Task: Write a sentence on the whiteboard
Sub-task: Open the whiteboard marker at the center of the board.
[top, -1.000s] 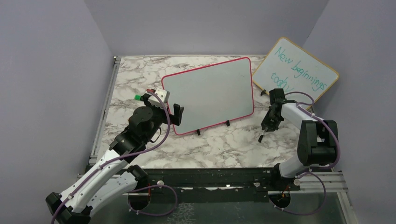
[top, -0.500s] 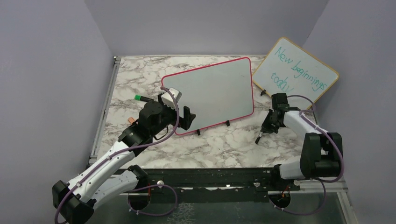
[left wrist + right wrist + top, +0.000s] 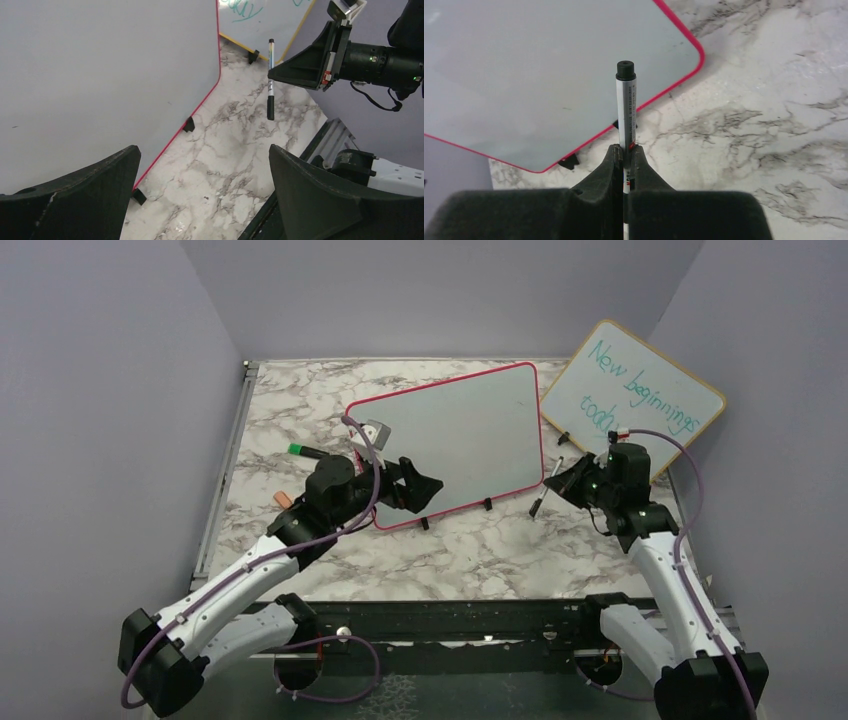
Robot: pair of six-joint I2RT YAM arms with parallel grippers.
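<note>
Next, my left gripper grabs the marker's longer black end (image 3: 536,508) (image 3: 270,108) to uncap it for writing, and leaves the marker's body to my right gripper.
The whiteboard (image 3: 450,435) with its pink-red frame stands tilted on small black feet in the middle of the table. Its face (image 3: 544,60) is blank and no sentence shows on it. My right gripper (image 3: 566,480) is raised just right of the board's lower right corner, shut on a slim silver marker with black ends (image 3: 626,105). The marker (image 3: 542,498) sticks out toward the board and hangs clear of the table in the left wrist view (image 3: 270,75). My left gripper (image 3: 418,488) stands wide open in front of the board's lower left part (image 3: 100,75), nothing between its fingers.
A wooden-framed board with teal writing (image 3: 640,390) leans at the back right, close behind my right arm. A green-capped marker (image 3: 300,450) lies at the table's left, with a small orange piece (image 3: 284,500) nearer me. A metal rail (image 3: 480,615) runs along the near edge.
My right gripper closed on the marker on the table, lifted it and swung it up toward the whiteboard. My left gripper moved right along the board's lower left, staying open.
</note>
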